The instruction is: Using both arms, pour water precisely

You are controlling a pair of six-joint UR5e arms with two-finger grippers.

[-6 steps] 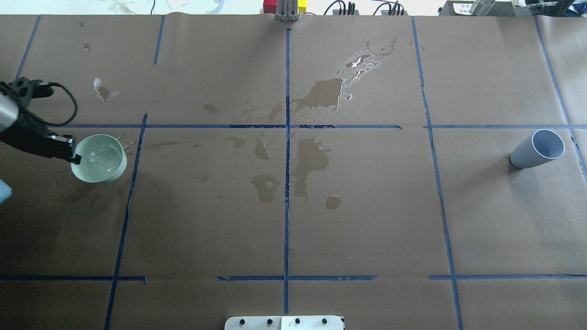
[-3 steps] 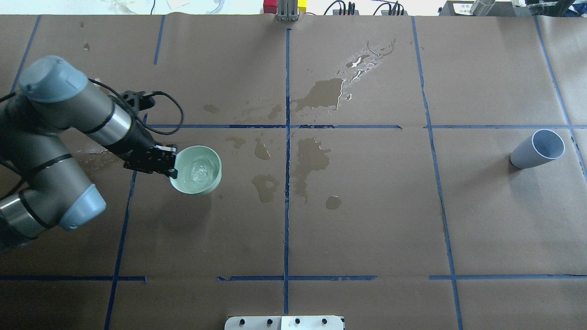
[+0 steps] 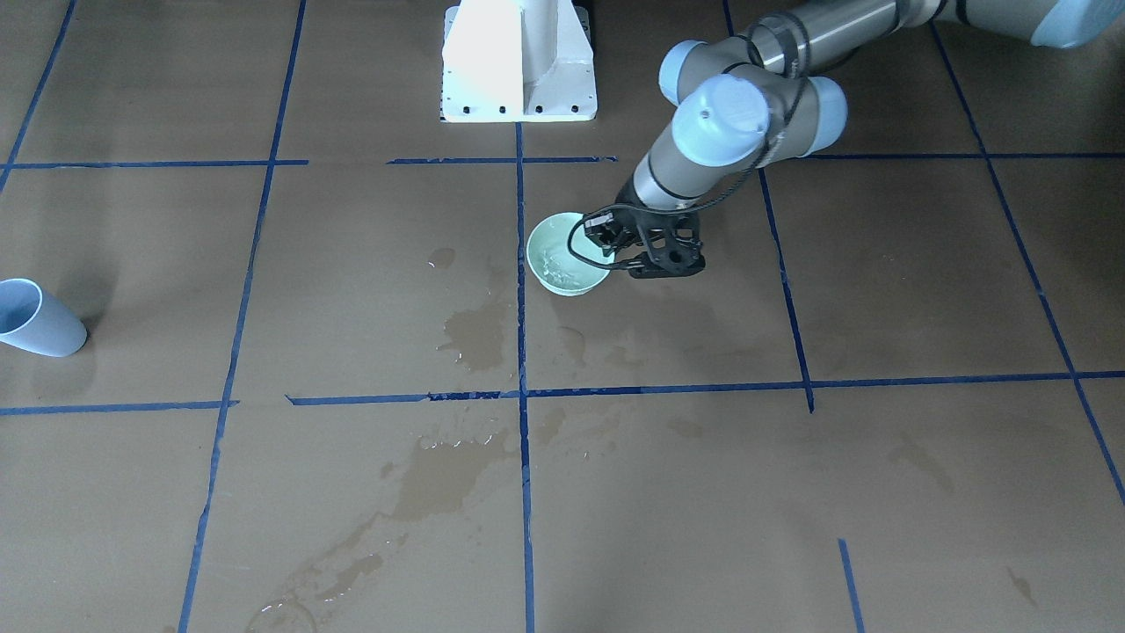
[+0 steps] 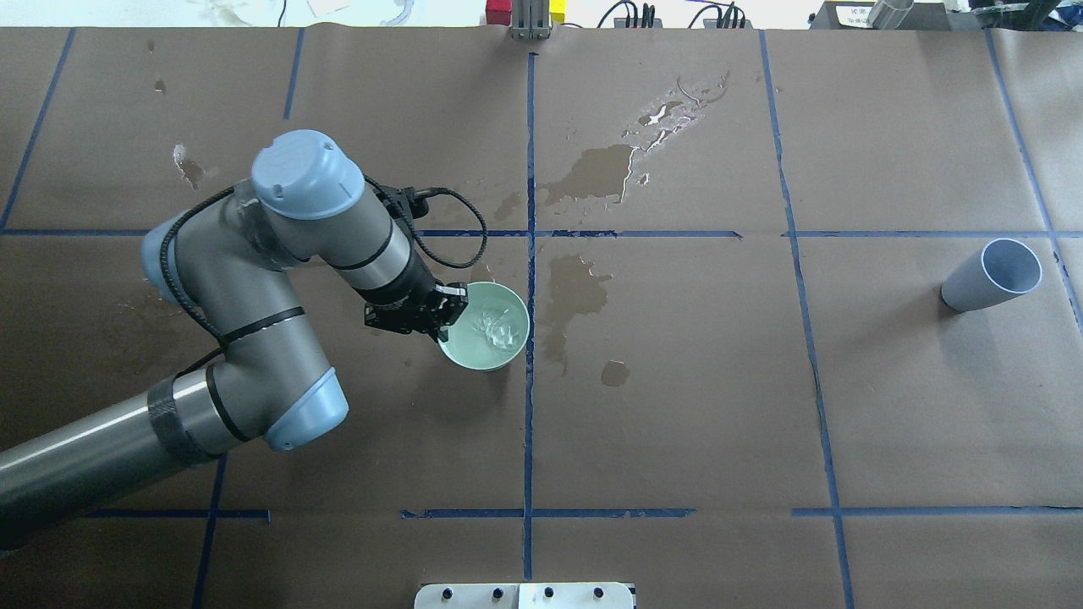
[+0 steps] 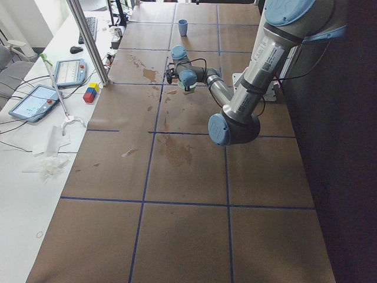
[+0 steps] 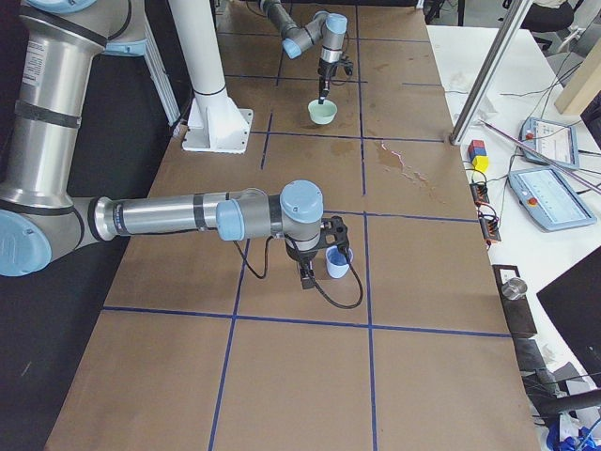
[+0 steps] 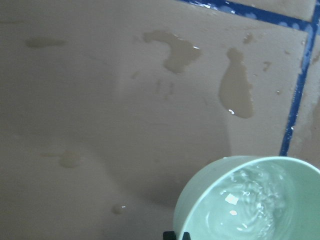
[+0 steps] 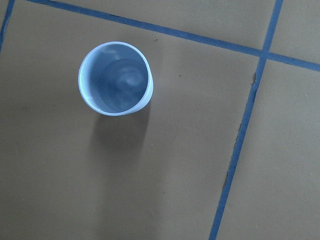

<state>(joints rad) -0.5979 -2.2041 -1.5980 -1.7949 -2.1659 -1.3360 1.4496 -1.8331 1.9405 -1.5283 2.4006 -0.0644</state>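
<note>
My left gripper needs to move the bowl (image 3: pixel 571 286) about 6 cm across, over the tape line (image 3: pixel 521 302), and lower it about 2 cm before it releases the bowl, because the bowl is hanging above the table beside that line.
My left gripper (image 4: pixel 447 311) is shut on the near-left rim of a pale green bowl (image 4: pixel 474 359), held just left of the table's centre tape line. Clear water (image 4: pixel 495 326) ripples inside the bowl, and the left wrist view shows the water (image 7: pixel 255 200) within the bowl's wall (image 7: pixel 200 200). From the front, the left gripper (image 3: pixel 613 251) stands to the right of the bowl (image 3: pixel 571 286). A light blue cup (image 4: pixel 986 279) stands upright at the far right. The right gripper (image 6: pixel 310 268) shows only in the exterior right view, beside the cup (image 6: pixel 338 263); I cannot tell whether it is open or shut. The right wrist view looks straight down into the cup (image 8: pixel 116 80).
Dark wet stains (image 4: pixel 592 173) spread over the brown paper around the centre and towards the far edge. Blue tape lines (image 4: pixel 530 423) divide the table into squares. The white pedestal (image 3: pixel 518 61) sits at the robot's edge. Coloured blocks and cables (image 4: pixel 516 10) lie past the far edge.
The left arm has carried the bowl from the far left of the table rightward to the centre line, its water sloshing. The blue cup has not moved.
</note>
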